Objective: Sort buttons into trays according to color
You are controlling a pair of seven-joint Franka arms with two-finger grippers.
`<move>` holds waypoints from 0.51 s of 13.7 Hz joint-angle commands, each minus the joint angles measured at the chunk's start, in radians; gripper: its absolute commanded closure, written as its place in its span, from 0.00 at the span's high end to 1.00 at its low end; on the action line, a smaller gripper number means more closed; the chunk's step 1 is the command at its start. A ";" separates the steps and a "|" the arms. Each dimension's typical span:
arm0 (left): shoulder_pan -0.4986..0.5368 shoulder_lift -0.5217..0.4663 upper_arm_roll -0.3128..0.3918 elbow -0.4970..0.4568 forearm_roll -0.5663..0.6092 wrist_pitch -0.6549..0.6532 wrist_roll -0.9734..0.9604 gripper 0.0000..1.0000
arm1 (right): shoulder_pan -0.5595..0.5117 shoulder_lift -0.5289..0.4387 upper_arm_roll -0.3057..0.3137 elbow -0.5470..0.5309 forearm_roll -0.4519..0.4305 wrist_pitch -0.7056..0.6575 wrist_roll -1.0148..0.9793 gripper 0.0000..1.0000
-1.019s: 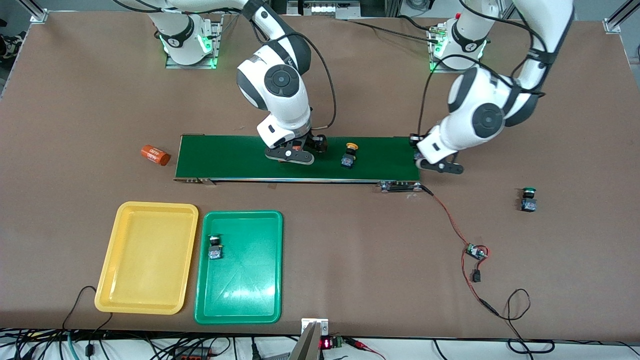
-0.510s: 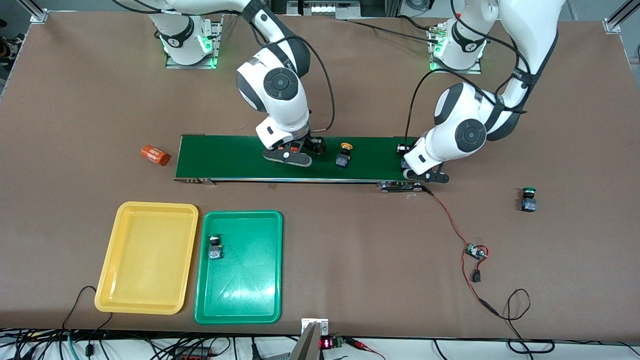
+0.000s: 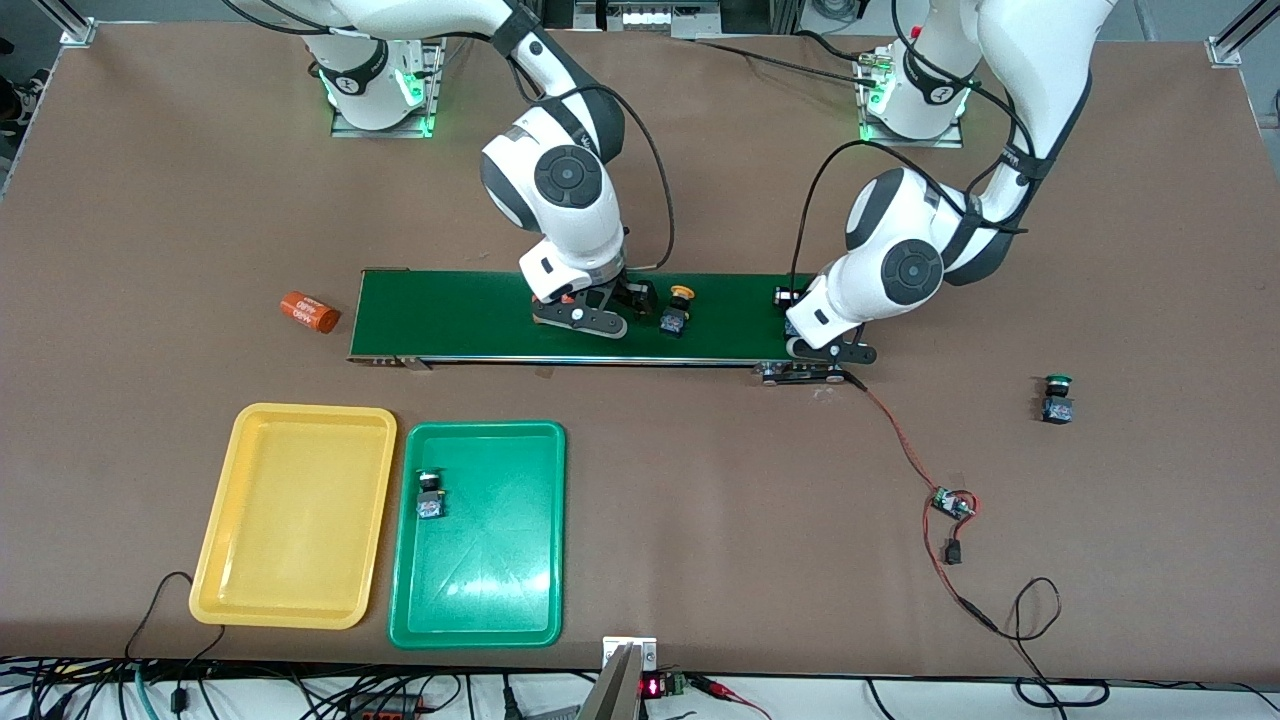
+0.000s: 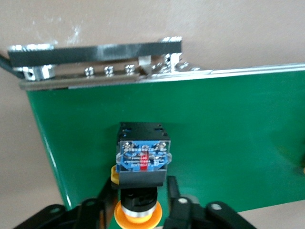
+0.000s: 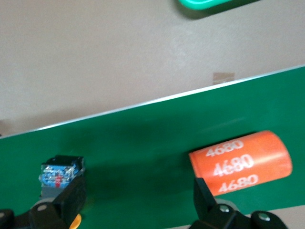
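Note:
My right gripper should lower about 4 cm next, before closing on the yellow button: green belt (image 5: 138, 183) lies between the gripper's fingers, so it is too early to close.
One yellow button (image 3: 677, 308) lies on the green belt (image 3: 450, 315) right beside my right gripper (image 3: 590, 318). The right wrist view shows that gripper (image 5: 137, 195) open over bare belt, with the button (image 5: 59, 174) by one finger. Another yellow button (image 4: 142, 162) rests on the belt's end toward the left arm. My left gripper (image 4: 140, 193) is open around it, a finger (image 4: 174, 191) close on each side. A green button (image 3: 430, 495) lies in the green tray (image 3: 500, 560). Another green button (image 3: 1056, 398) stands on the table at the left arm's end. The yellow tray (image 3: 300, 520) holds nothing.
An orange "4680" cylinder (image 5: 240, 162) lies on the belt by my right gripper's other finger. Another orange cylinder (image 3: 310, 311) lies on the table off the belt's end toward the right arm. A red wire with a small board (image 3: 950, 503) trails from the belt's motor end.
The yellow button by my right gripper has ridden along the belt toward it. My left gripper came in over the belt's end, and its fingers have parted from the button there.

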 commanded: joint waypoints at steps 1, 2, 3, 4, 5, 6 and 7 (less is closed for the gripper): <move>0.006 -0.083 0.020 0.025 -0.020 -0.016 -0.002 1.00 | 0.040 0.005 0.000 -0.007 -0.010 0.014 0.028 1.00; 0.041 -0.109 0.023 0.023 -0.019 -0.024 -0.003 1.00 | 0.049 0.008 0.000 -0.007 -0.018 0.014 0.024 1.00; 0.097 -0.131 0.024 0.017 -0.014 -0.032 -0.003 1.00 | 0.051 0.011 -0.002 -0.007 -0.032 0.014 0.017 1.00; 0.150 -0.145 0.024 0.020 -0.005 -0.048 -0.002 1.00 | 0.054 0.016 0.000 -0.007 -0.059 0.014 0.003 1.00; 0.205 -0.149 0.024 0.024 -0.003 -0.067 0.007 1.00 | 0.057 0.017 0.000 -0.007 -0.072 0.013 -0.008 1.00; 0.248 -0.148 0.027 0.025 0.024 -0.067 0.042 1.00 | 0.057 0.017 0.000 -0.007 -0.072 0.013 -0.011 1.00; 0.286 -0.139 0.040 0.025 0.118 -0.062 0.091 1.00 | 0.057 0.017 0.000 -0.007 -0.072 0.014 -0.011 1.00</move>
